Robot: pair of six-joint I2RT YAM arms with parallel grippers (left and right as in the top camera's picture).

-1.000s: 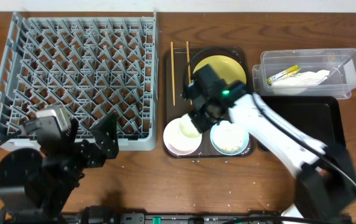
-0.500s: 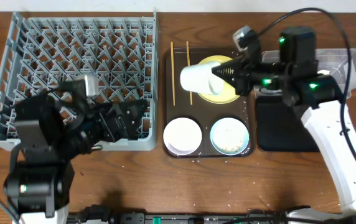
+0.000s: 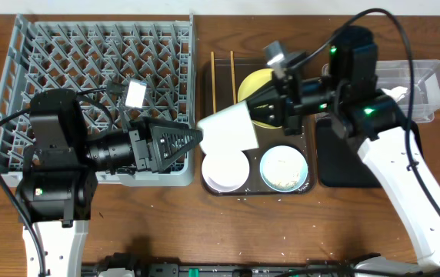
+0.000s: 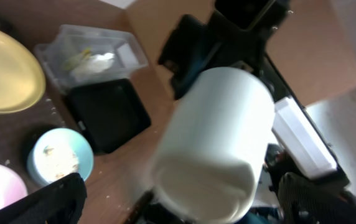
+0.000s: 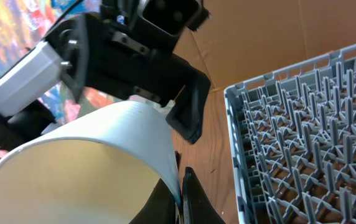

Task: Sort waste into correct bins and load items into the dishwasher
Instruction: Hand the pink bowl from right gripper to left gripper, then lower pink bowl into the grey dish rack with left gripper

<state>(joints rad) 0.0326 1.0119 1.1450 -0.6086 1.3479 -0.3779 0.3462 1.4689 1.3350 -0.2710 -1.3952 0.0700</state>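
Note:
The small white cup needs to go into the dish rack (image 3: 89, 69) with its opening down, so my left gripper should grab the cup around its base end (image 3: 211, 135), opposite the cup's pinched rim.
My right gripper (image 3: 260, 115) is shut on the rim of the small white cup (image 3: 228, 131) and holds it on its side in the air over the left edge of the brown tray. The pinch shows in the right wrist view (image 5: 181, 186). My left gripper (image 3: 188, 141) is open, its fingers (image 4: 184, 208) spread either side of the cup (image 4: 215, 137) without touching it. The grey dish rack (image 3: 89, 69) is at the left. The pale-yellow plate (image 3: 257, 83), cream-white bowl (image 3: 224, 169), light-blue bowl (image 3: 284, 169) with rice scraps and the chopsticks (image 3: 213, 85) lie on the tray.
The dark brown serving tray (image 3: 208, 100) sits mid-table. The clear tub (image 3: 428, 81) at the back right holds the napkin (image 4: 101, 60) and sachet (image 4: 77, 60). The black tray (image 3: 335, 158) lies in front of it, partly under my right arm.
My right gripper lifted the cup from the tray and carried it left toward the rack. My left arm swung up and reached right, its open fingers now around the cup.

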